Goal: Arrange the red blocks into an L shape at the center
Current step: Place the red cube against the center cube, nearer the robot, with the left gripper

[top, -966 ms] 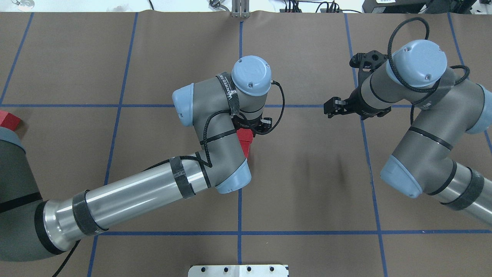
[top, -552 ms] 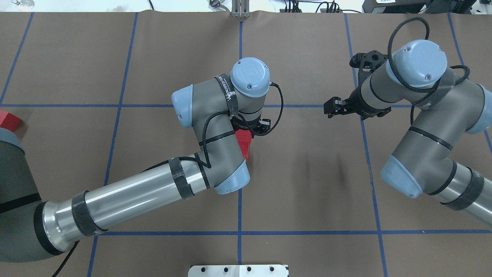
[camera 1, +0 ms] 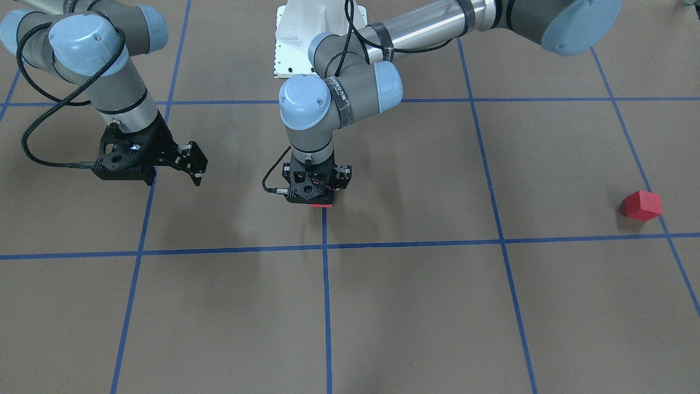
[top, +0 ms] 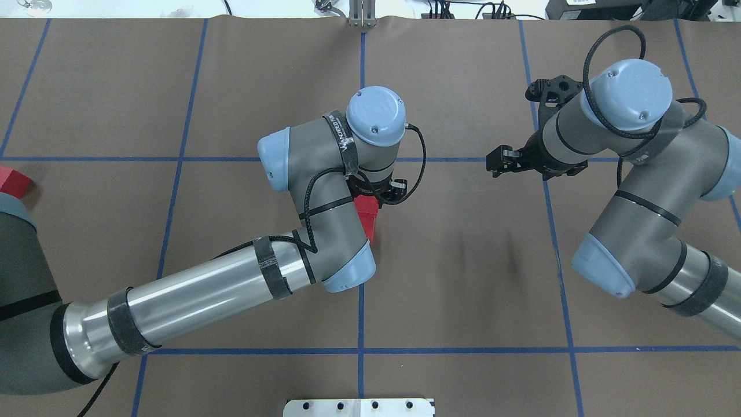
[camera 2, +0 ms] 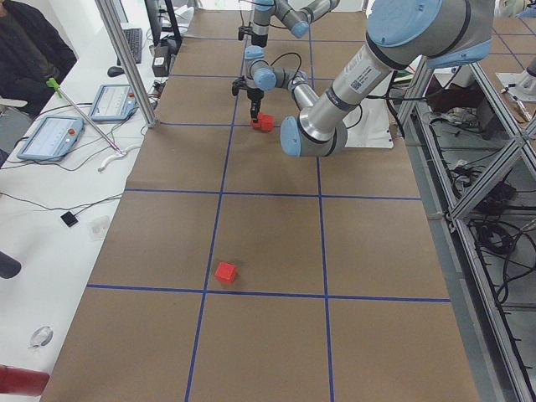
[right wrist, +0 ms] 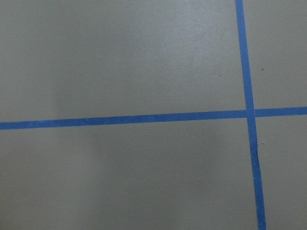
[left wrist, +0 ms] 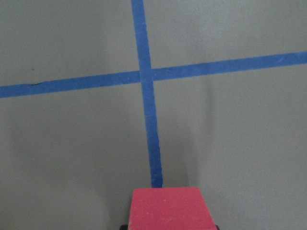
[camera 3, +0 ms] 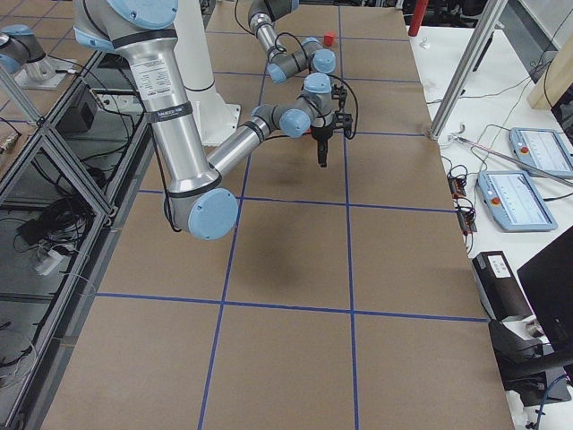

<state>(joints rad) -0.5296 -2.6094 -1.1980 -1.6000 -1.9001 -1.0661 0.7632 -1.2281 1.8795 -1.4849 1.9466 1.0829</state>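
Note:
My left gripper releases the red block next, since the block's lower edge meets the table at the blue tape, so the block would settle.
My left gripper (camera 1: 321, 198) stands at the center (top: 405, 249), on the middle blue tape line, and is shut on a red block (left wrist: 168, 208). In the overhead view the red (top: 366, 209) shows under the wrist, and a second red block seems to lie right against it; the arm hides the join. The third red block (camera 1: 642, 205) lies alone far off on my left side, and also shows in the overhead view (top: 11, 179). My right gripper (top: 498, 162) hangs open and empty above the floor on the right.
The white metal base (top: 359, 407) is at the table's near edge. The left arm's wrist (top: 324, 191) hangs over the center. Blue tape lines (right wrist: 249, 115) mark the grid. An operator's bench with tablets (camera 2: 50, 138) runs along the far side.
The left arm has shifted very slightly to the left with the red block. The right arm has barely moved.

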